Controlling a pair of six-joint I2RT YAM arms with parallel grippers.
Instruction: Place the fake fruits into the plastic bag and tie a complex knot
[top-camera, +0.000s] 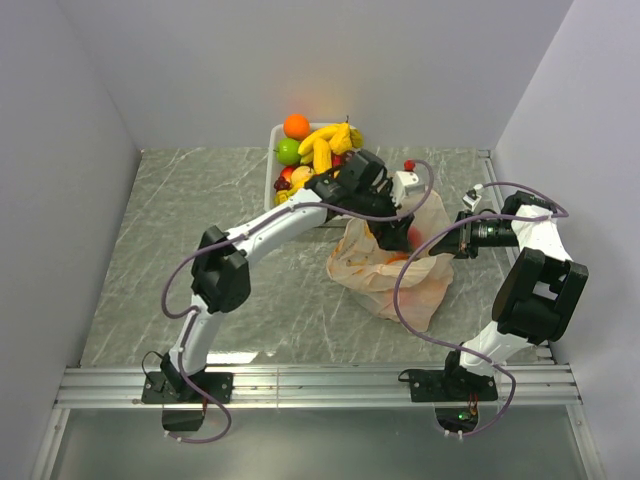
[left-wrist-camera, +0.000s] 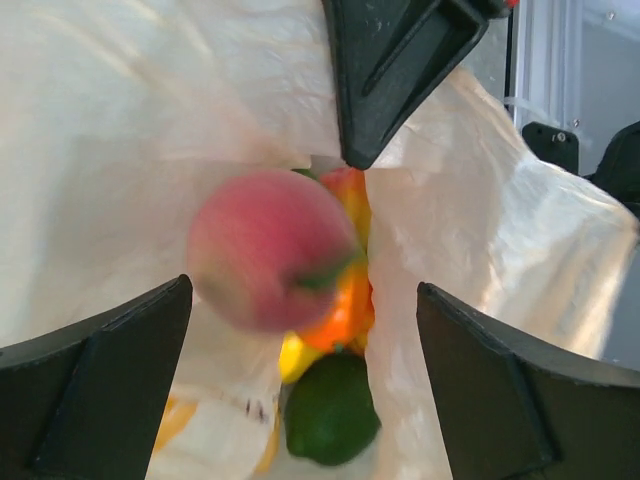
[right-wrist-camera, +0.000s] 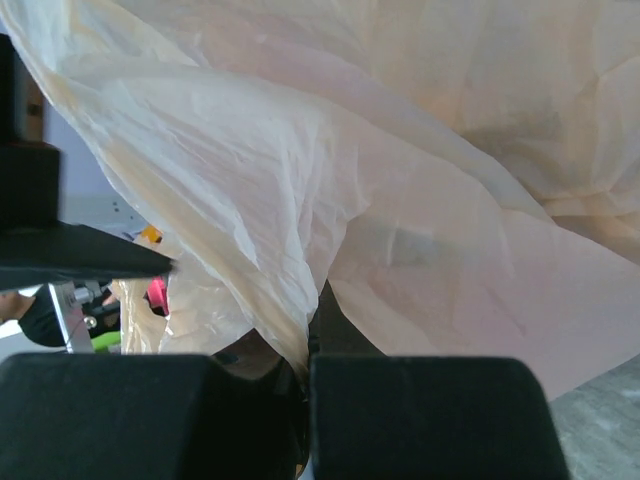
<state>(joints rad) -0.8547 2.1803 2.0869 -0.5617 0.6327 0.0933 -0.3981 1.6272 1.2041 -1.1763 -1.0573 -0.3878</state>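
The left gripper of mine will next grab the bag (top-camera: 385, 275) by its rim opposite my right gripper, so the bag can be stretched between both grippers for the knot.
The peach plastic bag (top-camera: 385, 275) lies right of centre. My left gripper (top-camera: 398, 232) hangs open over its mouth. In the left wrist view the gripper (left-wrist-camera: 300, 390) is wide open, and a blurred red peach (left-wrist-camera: 268, 250) sits between and above the fingers, touching neither. Inside the bag (left-wrist-camera: 120, 150) lie a green lime (left-wrist-camera: 330, 410) and an orange-yellow fruit (left-wrist-camera: 350, 300). My right gripper (top-camera: 445, 245) is shut on the bag's edge (right-wrist-camera: 290, 330), holding the mouth up; its jaws (right-wrist-camera: 308, 400) are closed on a fold. More fake fruits, an orange (top-camera: 296, 126), a green apple (top-camera: 288, 151) and bananas (top-camera: 325, 145), stay in the tray.
The white tray (top-camera: 272, 165) stands at the back centre against the wall, just behind the left arm's wrist. Grey walls close in the left, back and right sides. A metal rail (top-camera: 320, 385) runs along the near edge.
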